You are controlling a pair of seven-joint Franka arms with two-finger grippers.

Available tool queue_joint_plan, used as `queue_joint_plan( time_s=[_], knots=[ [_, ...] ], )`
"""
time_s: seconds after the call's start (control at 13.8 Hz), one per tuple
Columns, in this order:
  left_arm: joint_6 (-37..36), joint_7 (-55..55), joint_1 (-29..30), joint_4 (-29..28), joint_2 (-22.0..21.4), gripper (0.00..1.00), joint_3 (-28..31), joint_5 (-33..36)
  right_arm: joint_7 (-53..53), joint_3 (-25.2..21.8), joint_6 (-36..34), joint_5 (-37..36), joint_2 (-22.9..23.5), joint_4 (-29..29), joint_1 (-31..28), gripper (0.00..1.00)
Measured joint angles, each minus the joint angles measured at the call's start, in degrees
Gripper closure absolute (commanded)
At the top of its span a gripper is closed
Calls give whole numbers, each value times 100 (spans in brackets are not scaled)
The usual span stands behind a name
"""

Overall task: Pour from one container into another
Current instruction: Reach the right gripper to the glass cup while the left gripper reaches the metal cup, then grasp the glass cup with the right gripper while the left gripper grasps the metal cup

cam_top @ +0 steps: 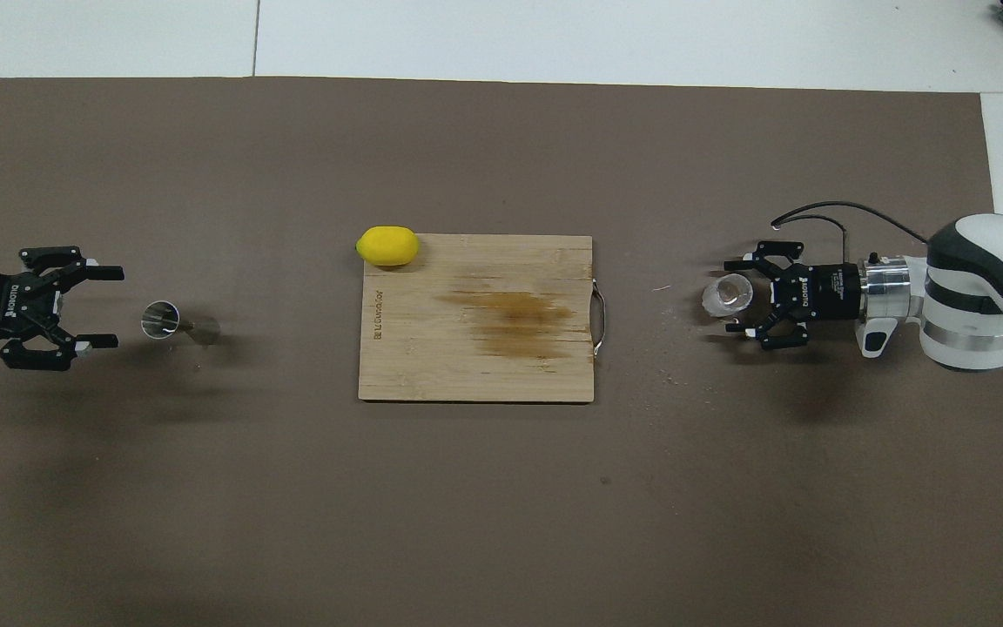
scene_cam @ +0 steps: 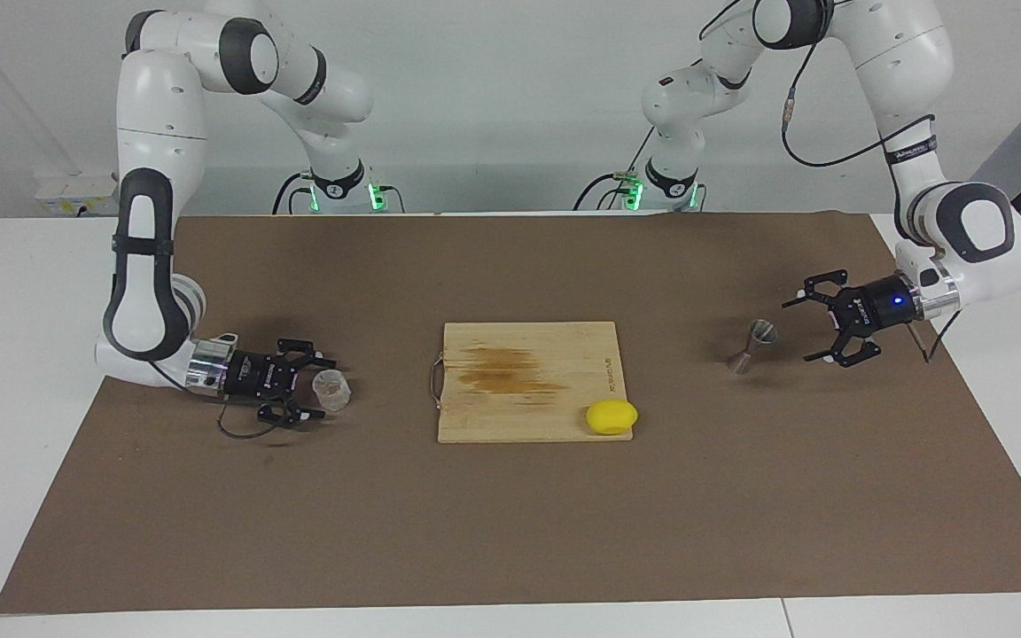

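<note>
The right gripper grabs the clear plastic cup by its round side (cam_top: 727, 304) next, to pour from one container into another.
The small clear plastic cup (scene_cam: 331, 388) (cam_top: 725, 294) stands on the brown mat toward the right arm's end of the table. My right gripper (scene_cam: 317, 387) (cam_top: 735, 296) is low at the mat, lying level, open, with the cup between its fingertips; the jaws are not closed on it. The silver metal jigger (scene_cam: 752, 346) (cam_top: 166, 320) stands on the mat toward the left arm's end. My left gripper (scene_cam: 801, 330) (cam_top: 116, 306) is open and empty, lying level, a short gap away from the jigger and pointing at it.
A wooden cutting board (scene_cam: 510, 416) (cam_top: 432, 366) with a brown stain and a metal handle lies mid-table. A yellow lemon (scene_cam: 611, 417) (cam_top: 388, 246) sits at the board's corner farther from the robots, toward the left arm's end. The brown mat (scene_cam: 510, 532) covers the table.
</note>
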Motion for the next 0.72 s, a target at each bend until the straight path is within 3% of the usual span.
queue_joint_plan(
  time_s=[0.14,0.29,0.36,0.43,0.72],
  knots=[
    [-252,581,80,-149,135,0,1,-191,3,0,18,2,2,0,0,32],
    [-454,1083,178,-200,363,0,2,-251,4,0,71,3,5,0,-1,76],
    [-564,1281,214,-217,444,0,-1,-283,5,0,77,4,5,-1,-1,88],
    [-623,1430,246,-249,504,0,1,-345,7,0,78,18,5,1,-3,96],
    [-654,2080,366,-396,806,0,-2,-659,7,14,78,21,7,15,-3,100]
  ],
)
